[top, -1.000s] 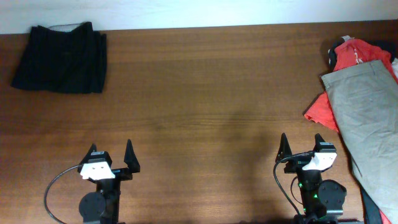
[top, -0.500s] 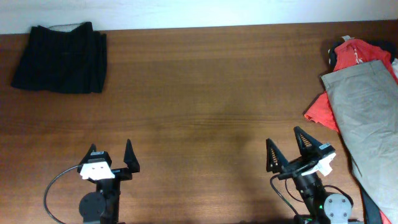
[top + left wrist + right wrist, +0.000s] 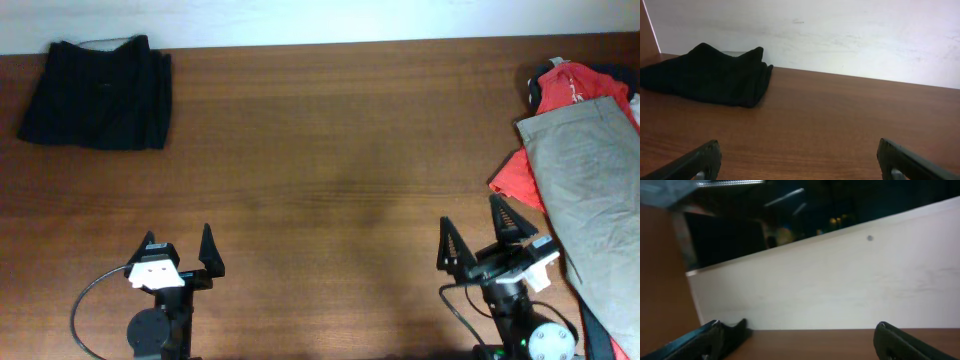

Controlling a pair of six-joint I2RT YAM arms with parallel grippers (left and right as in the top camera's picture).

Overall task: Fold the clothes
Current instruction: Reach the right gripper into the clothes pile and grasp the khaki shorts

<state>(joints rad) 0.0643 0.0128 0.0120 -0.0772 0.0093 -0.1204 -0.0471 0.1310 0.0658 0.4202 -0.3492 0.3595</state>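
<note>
I need to grab the khaki grey-green shorts (image 3: 590,190) next with my right gripper by their far end, over the red T-shirt, so the rest trails and spreads for folding.
Khaki grey-green shorts (image 3: 590,190) lie at the table's right edge, over a red white-printed T-shirt (image 3: 570,90). A folded black garment (image 3: 98,92) lies at the far left corner; it also shows in the left wrist view (image 3: 710,75) and, small and far, in the right wrist view (image 3: 737,329). My left gripper (image 3: 180,250) is open and empty near the front edge, with its fingers low in its wrist view (image 3: 800,160). My right gripper (image 3: 472,232) is open and empty at the front right, left of the shorts, and its wrist view (image 3: 800,337) looks toward the back wall.
The brown wooden table (image 3: 330,150) spans the overhead view, with a white wall (image 3: 840,35) along its far edge. A dark strip of fabric (image 3: 600,335) shows under the shorts at the front right corner.
My right arm has risen, and its wrist has tilted so the fingers spread wider in the overhead view. The left arm and the clothes have not moved.
</note>
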